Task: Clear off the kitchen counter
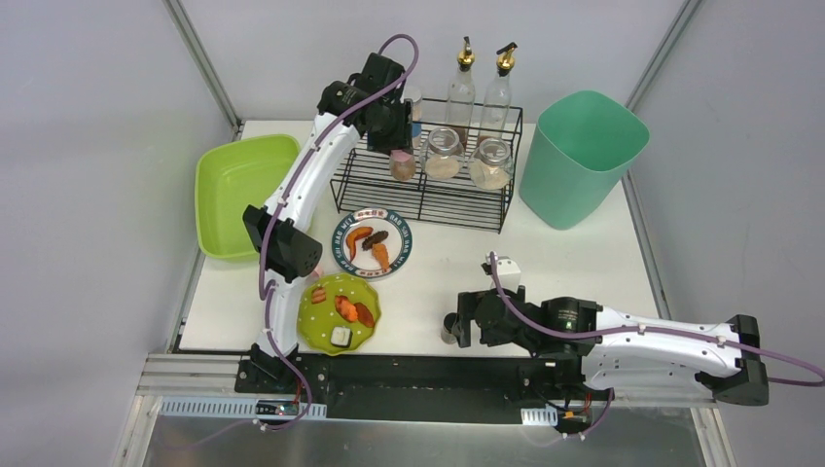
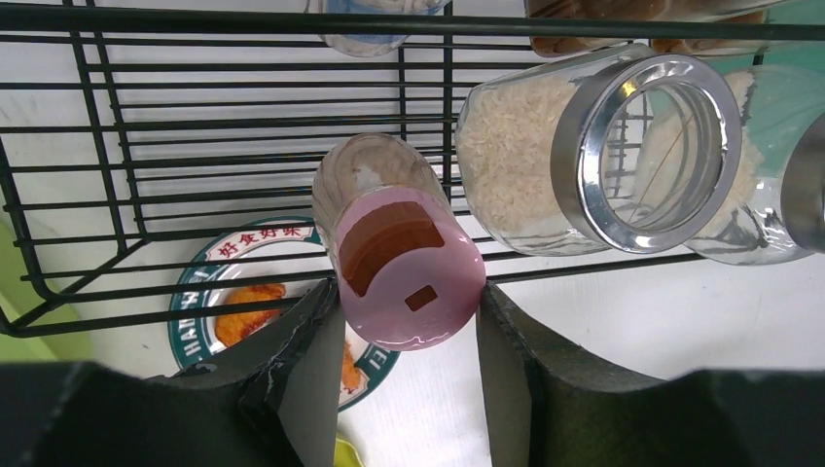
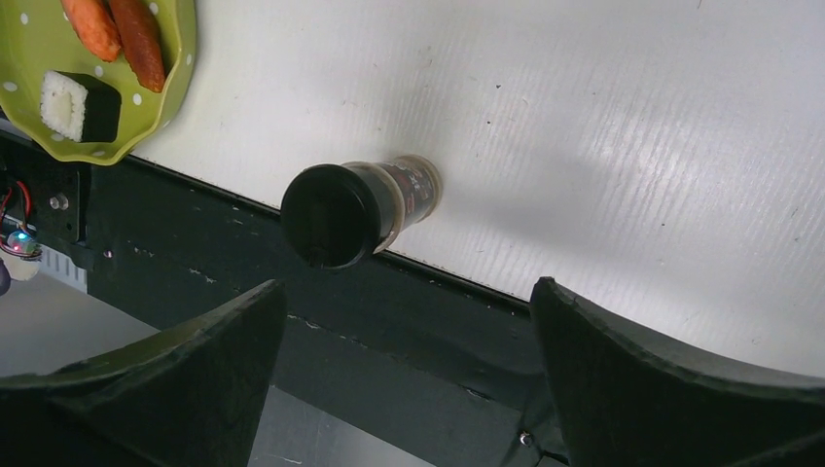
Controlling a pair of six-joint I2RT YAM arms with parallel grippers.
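The spice jar's base is over the lower wires, beside the glass jar, so the robot should open its left gripper now, and the spice jar would land on the rack.
The white kitchen counter (image 1: pixel 564 263) carries dishes and jars. My left gripper (image 1: pixel 394 141) reaches into the black wire rack (image 1: pixel 428 195) and is shut on a pink-lidded spice jar (image 1: pixel 401 163). In the left wrist view the fingers (image 2: pixel 316 370) press both sides of the jar's pink lid (image 2: pixel 409 282), and the left gripper (image 2: pixel 409 311) holds the jar over the rack's lower wires. My right gripper (image 1: pixel 465 326) is open at the counter's front edge, beside a black-lidded shaker (image 1: pixel 449 329). In the right wrist view the shaker (image 3: pixel 355 209) stands just ahead of the open, empty right gripper (image 3: pixel 404 292).
A lime-green tub (image 1: pixel 238 195) sits at the left and a teal bin (image 1: pixel 581 156) at the back right. Besides the pink-lidded jar, the rack holds three glass jars (image 1: pixel 467 161) and two oil bottles (image 1: pixel 479 88). A white plate with fried food (image 1: pixel 373 243) and a green plate with sushi (image 1: pixel 338 311) lie on the counter.
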